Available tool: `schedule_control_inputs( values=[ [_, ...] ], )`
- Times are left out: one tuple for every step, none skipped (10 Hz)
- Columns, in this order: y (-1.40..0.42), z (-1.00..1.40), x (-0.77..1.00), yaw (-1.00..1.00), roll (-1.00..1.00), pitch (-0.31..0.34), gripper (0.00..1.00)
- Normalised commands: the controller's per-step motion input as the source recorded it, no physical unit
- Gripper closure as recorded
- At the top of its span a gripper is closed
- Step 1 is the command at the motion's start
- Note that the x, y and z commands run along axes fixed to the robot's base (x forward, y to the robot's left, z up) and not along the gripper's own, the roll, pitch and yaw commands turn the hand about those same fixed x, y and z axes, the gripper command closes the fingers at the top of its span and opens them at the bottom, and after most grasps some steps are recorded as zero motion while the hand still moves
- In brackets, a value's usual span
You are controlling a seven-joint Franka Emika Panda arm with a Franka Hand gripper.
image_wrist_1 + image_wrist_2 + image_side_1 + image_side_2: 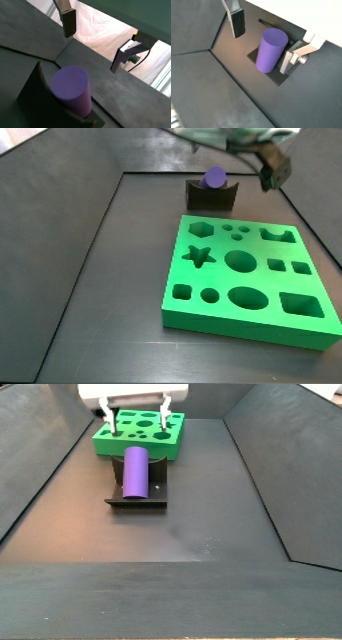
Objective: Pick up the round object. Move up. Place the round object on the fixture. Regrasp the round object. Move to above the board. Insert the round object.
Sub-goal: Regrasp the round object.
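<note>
The purple cylinder's top end is exposed. My gripper next needs to pick up the cylinder by its exposed top end (215, 174) (68, 81), so the cylinder's lower body is free to go into the board's hole.
The round object (136, 472) is a purple cylinder lying in the notch of the dark fixture (135, 500). It also shows in both wrist views (71, 89) (271, 50) and end-on in a side view (214, 175). My gripper (136, 420) hangs open above the peg's far end, toward the board, and holds nothing. In both wrist views the peg sits apart from the fingers (69, 24) (238, 23). The green board (245, 278) with its cut-out holes lies flat just beyond the fixture (211, 197); its near edge (134, 450) faces the fixture.
Dark grey walls (40, 474) slope up on both sides of the floor (201, 534). The board and the fixture stand close together along the middle. The arm's body (221, 136) is above the fixture's back.
</note>
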Motion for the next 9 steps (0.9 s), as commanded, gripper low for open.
schedule_control_inputs(
  values=[
    [0.05,-1.00,0.08,0.05,0.06,-0.071,0.00],
    [0.04,-1.00,0.10,0.03,0.07,-0.065,0.00],
    [0.04,-1.00,0.11,0.01,0.06,-0.064,0.00],
    [0.02,-0.81,0.09,0.00,0.07,-0.061,0.00],
    [0.02,-0.70,0.08,-0.01,0.07,-0.056,0.00],
    [0.01,-0.49,0.07,-0.01,0.06,-0.044,0.00],
    [0.01,-0.39,0.07,-0.01,0.06,-0.038,0.00],
    [0.00,-0.18,0.03,-0.01,0.05,-0.008,0.00],
    [0.00,0.00,0.00,0.00,0.00,0.000,1.00]
  ],
)
